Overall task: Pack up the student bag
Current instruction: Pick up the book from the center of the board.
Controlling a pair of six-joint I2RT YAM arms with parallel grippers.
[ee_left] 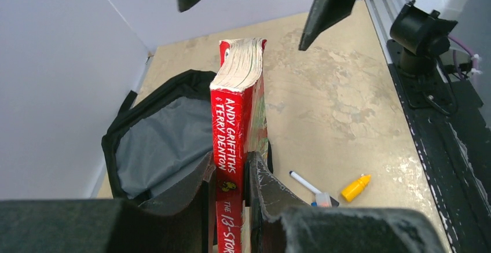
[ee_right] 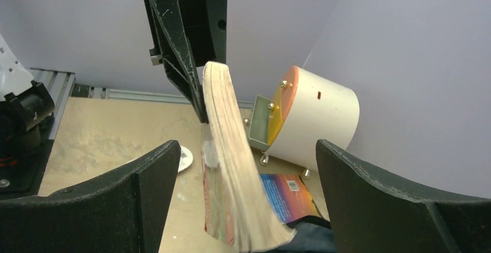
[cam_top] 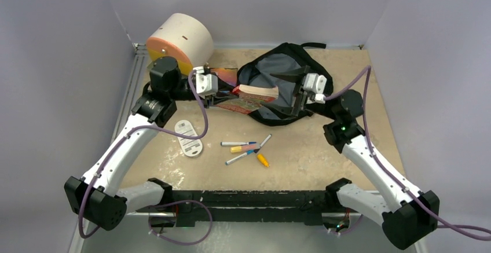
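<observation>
I would leave the red paperback book (cam_top: 255,95) in my left gripper if I lifted my right gripper now, because my right gripper's fingers are wide apart around the book's pages.
The student bag (cam_top: 284,79) lies open at the back of the table, its grey lining (ee_left: 156,143) showing. My left gripper (cam_top: 218,95) is shut on the spine end of a red paperback book (cam_top: 255,95), held on edge at the bag's left rim. In the left wrist view both fingers (ee_left: 194,189) press the red spine (ee_left: 237,120). My right gripper (cam_top: 301,99) stands open over the bag's mouth. The book's far page edge (ee_right: 231,160) reaches in between its wide-apart fingers (ee_right: 145,189) without touching them.
A cream-and-orange cylindrical drawer box (cam_top: 180,39) stands at the back left, one small drawer (ee_right: 262,123) pulled out. A second book (ee_right: 289,192) with a blue-orange cover lies flat beside the bag. Several markers (cam_top: 246,147), a yellow cap-like piece (cam_top: 263,160) and a white oval case (cam_top: 189,138) lie mid-table.
</observation>
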